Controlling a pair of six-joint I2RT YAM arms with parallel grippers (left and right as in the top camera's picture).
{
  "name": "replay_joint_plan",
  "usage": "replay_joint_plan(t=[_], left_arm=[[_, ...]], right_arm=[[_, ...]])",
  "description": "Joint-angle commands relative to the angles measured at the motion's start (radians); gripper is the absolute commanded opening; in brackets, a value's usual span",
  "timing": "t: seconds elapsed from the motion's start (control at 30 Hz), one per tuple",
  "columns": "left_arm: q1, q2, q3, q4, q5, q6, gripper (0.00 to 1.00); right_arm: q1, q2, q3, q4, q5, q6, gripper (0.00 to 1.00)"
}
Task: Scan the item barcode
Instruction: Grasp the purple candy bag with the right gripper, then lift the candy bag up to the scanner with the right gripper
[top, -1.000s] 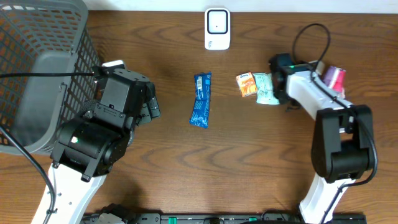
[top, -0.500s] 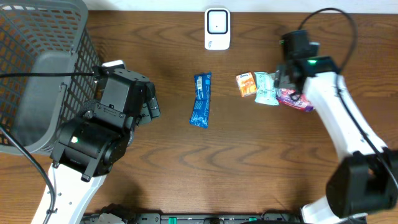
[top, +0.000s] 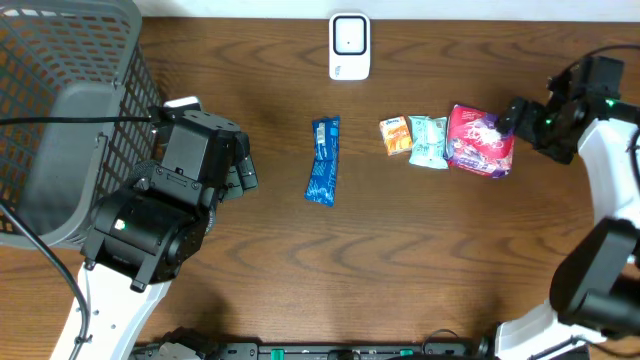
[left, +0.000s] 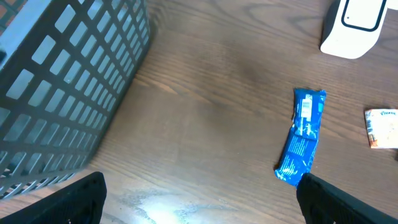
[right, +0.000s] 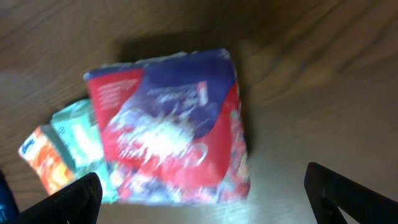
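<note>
The broad body of the red and purple packet (top: 479, 140) will stay uncovered to scan the barcode, because my right gripper will reach the packet and grip its nearest edge.
Four packets lie in a row on the wooden table: a blue wrapper (top: 323, 160), a small orange packet (top: 397, 135), a mint-green packet (top: 429, 141) and a red and purple packet (top: 479, 140). The white scanner (top: 349, 45) stands at the back centre. My right gripper (top: 518, 118) hangs open just right of the red and purple packet (right: 171, 124), holding nothing; that view is blurred. Over bare wood left of the blue wrapper (left: 303, 138), my left gripper (top: 240, 165) is open and empty. The scanner (left: 351, 28) shows at the top right of the left wrist view.
A grey mesh basket (top: 120, 60) fills the far left of the table, close behind the left arm; its wall (left: 56, 81) fills the left of the left wrist view. The right arm's cable loops above the table's right edge.
The right gripper set the red and purple packet down beside the mint-green one, opened, and drew back to the right. The left arm has not moved.
</note>
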Motion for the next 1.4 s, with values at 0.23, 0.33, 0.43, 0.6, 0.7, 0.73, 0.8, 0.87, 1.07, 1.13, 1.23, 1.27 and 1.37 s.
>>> replay_joint_plan(t=[0.23, 0.33, 0.43, 0.6, 0.7, 0.73, 0.8, 0.87, 1.07, 1.13, 1.23, 1.27, 1.37], left_arm=[[0.006, 0.000, 0.005, -0.002, -0.010, 0.010, 0.98], [0.006, 0.000, 0.005, -0.002, -0.010, 0.010, 0.98], [0.006, 0.000, 0.005, -0.002, -0.010, 0.010, 0.98], [0.006, 0.000, 0.005, -0.002, -0.010, 0.010, 0.98], [0.006, 0.000, 0.005, -0.002, -0.010, 0.010, 0.98], [0.006, 0.000, 0.005, -0.002, -0.010, 0.010, 0.98], [0.006, 0.000, 0.005, -0.002, -0.010, 0.010, 0.98], [0.006, 0.000, 0.005, -0.002, -0.010, 0.010, 0.98], [0.006, 0.000, 0.005, -0.002, -0.010, 0.010, 0.98], [0.006, 0.000, 0.005, -0.002, -0.010, 0.010, 0.98], [0.006, 0.000, 0.005, -0.002, -0.010, 0.010, 0.98], [0.006, 0.000, 0.005, -0.002, -0.010, 0.010, 0.98], [0.006, 0.000, 0.005, -0.002, -0.010, 0.010, 0.98]], right_arm=[[-0.176, 0.251, -0.015, 0.068, -0.432, -0.146, 0.92], [-0.179, 0.306, -0.015, 0.077, -0.467, -0.167, 0.75], [-0.179, 0.348, -0.015, 0.079, -0.514, -0.211, 0.59], [-0.178, 0.356, -0.014, 0.074, -0.558, -0.216, 0.01], [-0.178, 0.346, -0.011, 0.074, -0.626, -0.216, 0.01], [-0.178, 0.338, -0.011, 0.074, -0.646, -0.216, 0.01], [-0.178, 0.305, -0.011, 0.071, -0.669, -0.215, 0.01], [-0.176, 0.261, -0.011, 0.074, -0.669, -0.197, 0.01], [-0.134, 0.042, -0.011, 0.166, -0.650, -0.058, 0.01], [-0.105, -0.012, -0.011, 0.214, -0.603, 0.018, 0.01], [-0.036, -0.073, -0.011, 0.309, -0.517, 0.132, 0.02], [-0.005, -0.085, -0.011, 0.354, -0.492, 0.175, 0.01], [0.095, -0.082, -0.011, 0.507, -0.457, 0.276, 0.02]])
